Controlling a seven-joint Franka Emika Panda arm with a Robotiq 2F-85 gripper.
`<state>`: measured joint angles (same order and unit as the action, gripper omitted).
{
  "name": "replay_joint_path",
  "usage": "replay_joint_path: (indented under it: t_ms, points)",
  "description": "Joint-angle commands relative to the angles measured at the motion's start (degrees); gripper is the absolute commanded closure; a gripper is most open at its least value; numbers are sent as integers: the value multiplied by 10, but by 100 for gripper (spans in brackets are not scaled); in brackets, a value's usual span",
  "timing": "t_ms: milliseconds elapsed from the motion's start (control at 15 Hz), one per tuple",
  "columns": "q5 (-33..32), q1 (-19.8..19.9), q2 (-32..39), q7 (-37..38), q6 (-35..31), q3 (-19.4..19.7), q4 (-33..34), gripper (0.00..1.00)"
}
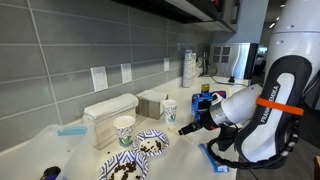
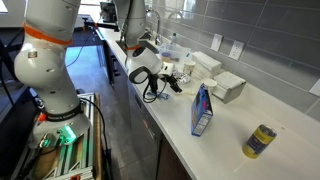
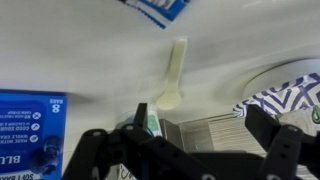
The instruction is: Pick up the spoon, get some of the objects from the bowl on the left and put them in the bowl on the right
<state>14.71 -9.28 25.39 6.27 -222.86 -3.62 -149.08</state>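
The gripper should next hold the pale cream spoon by its handle, with the fingers across the handle's sides, so the spoon's bowl end stays free to scoop and tip objects.
A pale cream spoon lies flat on the white counter in the wrist view, its bowl end towards the camera. My gripper is open and empty, with its two black fingers apart on either side below the spoon. In an exterior view the gripper hovers low over the counter, just to the right of two blue-patterned bowls that hold dark bits. The rim of one patterned bowl shows at the right of the wrist view. The gripper also shows in an exterior view.
Two paper cups and white boxes stand by the tiled wall. A blue box stands right of the gripper. A blue carton and a yellow can stand further along the counter.
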Motion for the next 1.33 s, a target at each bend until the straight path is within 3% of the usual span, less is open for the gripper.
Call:
replay_joint_path:
  t_ms: [0, 600, 733, 867, 1000, 1267]
  points:
    - [24, -17, 36, -32, -18, 15, 24, 0]
    - [40, -31, 78, -63, -8, 34, 64, 2]
    - [34, -30, 92, -61, -14, 33, 75, 11]
    - [27, -29, 100, -56, -15, 30, 83, 35]
    - [26, -30, 106, -55, -17, 29, 90, 42]
    - [19, -28, 108, -55, -22, 27, 95, 75]
